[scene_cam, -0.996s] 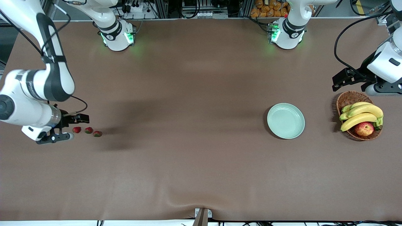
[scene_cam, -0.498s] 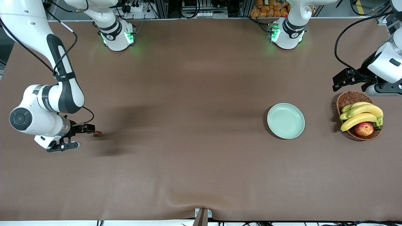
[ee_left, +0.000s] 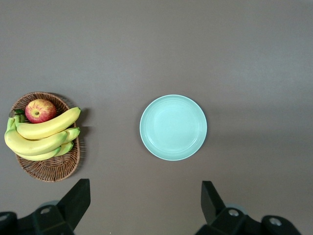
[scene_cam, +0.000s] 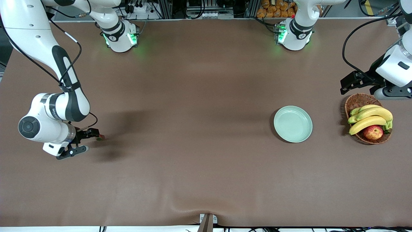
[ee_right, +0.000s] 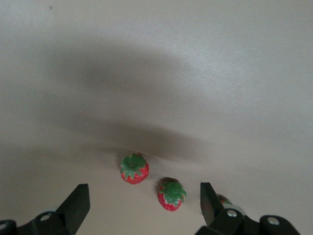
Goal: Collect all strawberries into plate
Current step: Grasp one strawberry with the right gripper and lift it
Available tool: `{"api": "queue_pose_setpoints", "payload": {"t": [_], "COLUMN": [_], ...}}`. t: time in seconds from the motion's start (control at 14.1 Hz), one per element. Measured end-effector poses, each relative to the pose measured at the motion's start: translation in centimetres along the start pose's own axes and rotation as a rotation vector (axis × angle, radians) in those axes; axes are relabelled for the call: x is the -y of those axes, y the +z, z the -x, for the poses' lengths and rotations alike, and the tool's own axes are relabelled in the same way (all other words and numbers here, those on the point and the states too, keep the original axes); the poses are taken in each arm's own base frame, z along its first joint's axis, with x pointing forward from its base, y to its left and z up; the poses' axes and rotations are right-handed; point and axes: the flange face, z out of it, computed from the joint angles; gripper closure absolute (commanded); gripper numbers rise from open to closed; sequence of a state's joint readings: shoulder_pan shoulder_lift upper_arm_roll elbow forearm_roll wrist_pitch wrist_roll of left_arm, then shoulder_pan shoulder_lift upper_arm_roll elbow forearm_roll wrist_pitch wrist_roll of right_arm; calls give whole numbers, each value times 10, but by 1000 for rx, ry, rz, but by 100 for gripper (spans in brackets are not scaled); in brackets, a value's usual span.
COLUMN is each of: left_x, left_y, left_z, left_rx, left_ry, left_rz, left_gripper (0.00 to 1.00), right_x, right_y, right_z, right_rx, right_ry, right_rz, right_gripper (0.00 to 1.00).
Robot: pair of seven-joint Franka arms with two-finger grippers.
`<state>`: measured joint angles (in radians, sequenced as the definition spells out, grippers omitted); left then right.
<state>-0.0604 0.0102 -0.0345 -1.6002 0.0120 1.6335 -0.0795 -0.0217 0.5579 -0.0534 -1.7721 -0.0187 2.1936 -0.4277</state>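
I am not ready to close yet: my right gripper's fingers are above the strawberry and would miss it. I should lower my right gripper first, then close it on the strawberry.
Three small red strawberries lie in a row on the brown table at the right arm's end. In the front view only one strawberry (scene_cam: 101, 137) shows; the right gripper (scene_cam: 84, 141) hides the other two. The right wrist view shows two berries (ee_right: 134, 168) (ee_right: 171, 194) and a third (ee_right: 224, 199) partly hidden by a finger. The right gripper (ee_right: 144, 200) is open and empty just above them. The pale green plate (scene_cam: 293, 124) is empty, toward the left arm's end, and also shows in the left wrist view (ee_left: 173, 127). The left gripper (scene_cam: 363, 88) (ee_left: 145, 196) waits open, high up.
A brown wicker basket (scene_cam: 356, 101) holds bananas (scene_cam: 370, 117) and a red-yellow apple (scene_cam: 373, 132) beside the plate, at the left arm's end; the basket also shows in the left wrist view (ee_left: 49, 171). A wide stretch of bare brown table lies between the strawberries and the plate.
The right gripper has moved along the row of strawberries toward the plate's end and now covers two of them in the front view. The left arm has barely moved.
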Motion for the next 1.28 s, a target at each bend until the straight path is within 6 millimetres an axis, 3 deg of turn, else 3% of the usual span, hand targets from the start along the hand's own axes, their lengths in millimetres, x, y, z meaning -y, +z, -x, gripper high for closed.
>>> {"api": "queue_pose_setpoints", "payload": {"t": [0.57,1.07,1.28], "left_x": [0,0,0], "left_y": [0,0,0], "left_z": [0,0,0], "left_rx": [0,0,1], "left_ry": [0,0,0], "left_rz": [0,0,0], "left_gripper": [0,0,0], "right_x": [3,6,7], "right_y": [51,56,56], "right_z": [9,10,9], "right_rx": [-39,-43,-43], "right_ry": [-133,-139,-142], "right_rz": [21,21,21], "right_gripper": [0,0,44]}}
